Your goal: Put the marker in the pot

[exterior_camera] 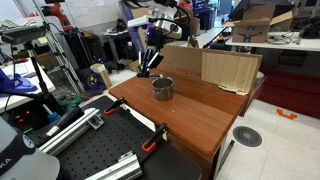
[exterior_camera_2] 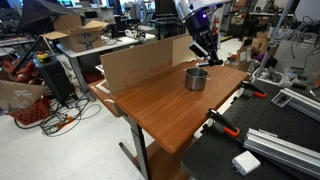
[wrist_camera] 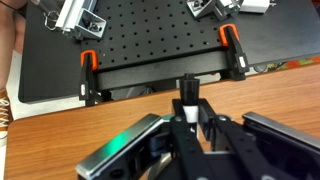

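Observation:
The marker [wrist_camera: 187, 92] hangs beside the pot, so if I opened now, the marker would end on the tabletop: my gripper needs to lower the marker about 5 cm and move it about 3 cm outward first, then let go of it in the pot.
The pot [exterior_camera: 163, 88] is small, round, silver-grey metal and stands on the wooden table [exterior_camera: 200, 115], in front of the cardboard sheet; it also shows in an exterior view [exterior_camera_2: 197, 78]. My gripper [exterior_camera: 150, 62] hangs above the table's far edge, up and to the side of the pot, and shows in an exterior view [exterior_camera_2: 207, 50] too. In the wrist view my gripper [wrist_camera: 190, 115] is shut on the marker [wrist_camera: 187, 92], a dark stick with a white part, which points out from between the fingers. The pot is out of the wrist view.
A brown cardboard sheet [exterior_camera: 215, 68] stands along the table's back edge. Orange-and-black clamps [wrist_camera: 89, 70] [wrist_camera: 229, 42] grip the edge of a black perforated board [wrist_camera: 150, 35] beside the table. Metal rails and parts [exterior_camera: 70, 125] lie on that board.

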